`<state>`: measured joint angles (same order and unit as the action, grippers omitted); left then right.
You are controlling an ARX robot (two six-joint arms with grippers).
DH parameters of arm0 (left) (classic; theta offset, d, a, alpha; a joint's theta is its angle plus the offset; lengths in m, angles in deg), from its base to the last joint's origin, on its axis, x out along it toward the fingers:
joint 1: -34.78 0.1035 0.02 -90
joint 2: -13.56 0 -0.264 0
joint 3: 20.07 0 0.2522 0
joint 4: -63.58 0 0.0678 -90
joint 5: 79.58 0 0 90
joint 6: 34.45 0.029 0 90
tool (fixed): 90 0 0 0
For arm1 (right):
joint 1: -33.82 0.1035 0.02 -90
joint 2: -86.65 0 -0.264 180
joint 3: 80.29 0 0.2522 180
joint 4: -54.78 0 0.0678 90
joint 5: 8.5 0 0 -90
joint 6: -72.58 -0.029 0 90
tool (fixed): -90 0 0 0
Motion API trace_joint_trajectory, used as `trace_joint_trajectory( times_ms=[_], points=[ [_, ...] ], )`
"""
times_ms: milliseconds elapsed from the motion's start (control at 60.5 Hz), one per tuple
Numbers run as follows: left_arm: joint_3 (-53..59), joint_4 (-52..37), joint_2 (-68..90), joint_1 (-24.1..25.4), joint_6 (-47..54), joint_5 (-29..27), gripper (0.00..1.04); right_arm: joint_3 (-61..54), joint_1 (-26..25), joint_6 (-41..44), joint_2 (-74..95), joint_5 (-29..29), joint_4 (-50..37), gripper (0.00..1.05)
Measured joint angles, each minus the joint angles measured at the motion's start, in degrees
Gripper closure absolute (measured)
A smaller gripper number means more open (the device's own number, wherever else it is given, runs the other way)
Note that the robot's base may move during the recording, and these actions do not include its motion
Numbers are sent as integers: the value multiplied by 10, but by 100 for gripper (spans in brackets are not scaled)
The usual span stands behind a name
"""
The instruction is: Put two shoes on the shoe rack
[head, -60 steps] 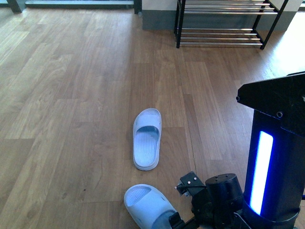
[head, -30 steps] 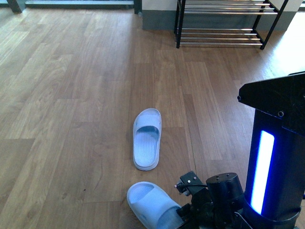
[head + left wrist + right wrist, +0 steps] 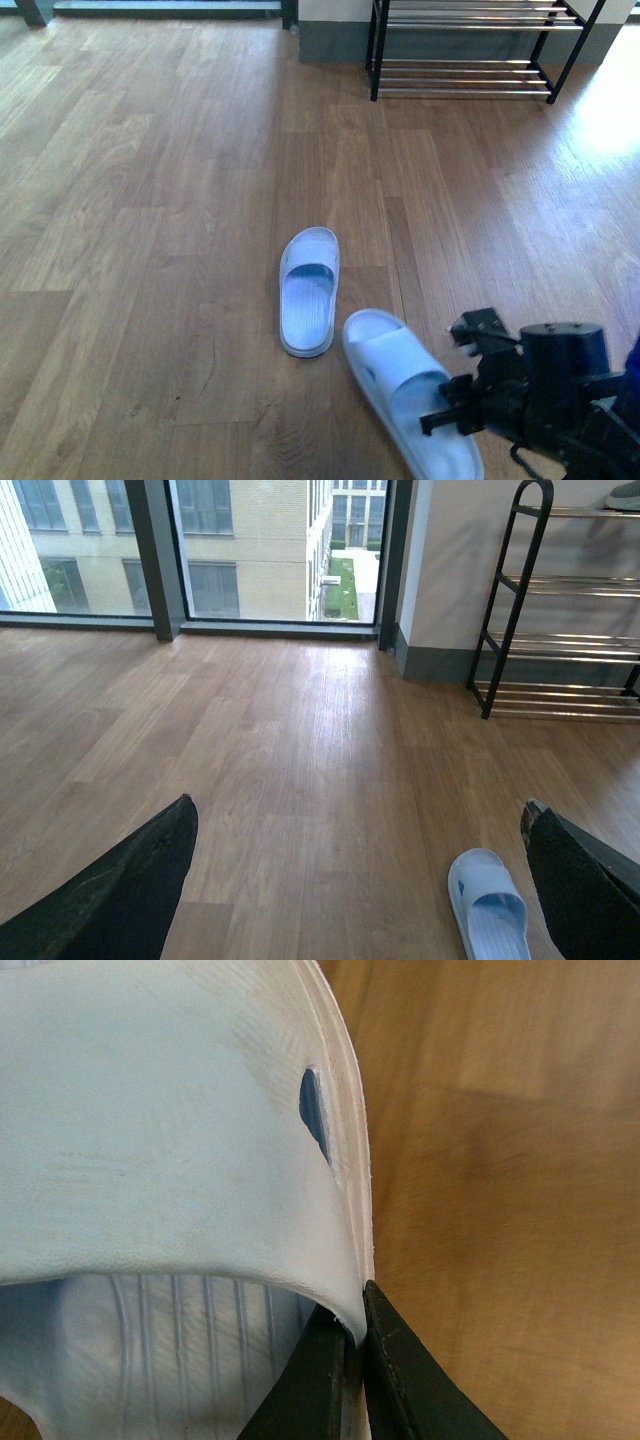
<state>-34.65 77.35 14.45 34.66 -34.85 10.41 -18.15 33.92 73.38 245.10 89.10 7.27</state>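
Observation:
The left gripper grips the strap's open edge [image 3: 310,267] next, since the slipper's sole [image 3: 306,312] lies flat on the floor and only its strap arches up.
The two shoes here are light blue slide slippers; a grey shoe shows in part on the rack. One slipper [image 3: 308,292] lies flat on the wood floor, toe pointing away; it also shows in the left wrist view [image 3: 490,912]. My right gripper [image 3: 448,408] is shut on the strap edge of the other slipper [image 3: 400,385], which is held low at the front right. In the right wrist view the gripper [image 3: 360,1312] pinches the slipper's strap [image 3: 170,1140]. My left gripper [image 3: 358,815] is open and empty above the floor. The black shoe rack [image 3: 465,50] with chrome bars stands at the far wall.
The rack also shows in the left wrist view [image 3: 560,640], with part of a grey shoe [image 3: 625,494] on its top tier. Large windows [image 3: 200,540] fill the far wall left of the rack. Wood floor [image 3: 150,200] lies between me and the rack.
My right arm has swung to the right with the slipper, which went from the bottom centre to the lower right. The blue-lit column has mostly left the view. The floor slipper has not moved.

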Motion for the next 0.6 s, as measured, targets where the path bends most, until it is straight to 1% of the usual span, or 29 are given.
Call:
trace_joint_trajectory(
  times_ms=[83, 298, 496, 595],
  points=[
    [0, 0, 0, 0, 0, 0, 9, -47, -42, 2, -90, -21, 21, 103],
    [0, 0, 0, 0, 0, 0, 9, -136, -108, 3, -299, -37, 89, 103],
    [0, 0, 0, 0, 0, 0, 9, -231, -170, 0, -607, -7, 214, 103],
    [0, 0, 0, 0, 0, 0, 9, -256, -194, -7, -700, 4, 260, 103]
  ],
)
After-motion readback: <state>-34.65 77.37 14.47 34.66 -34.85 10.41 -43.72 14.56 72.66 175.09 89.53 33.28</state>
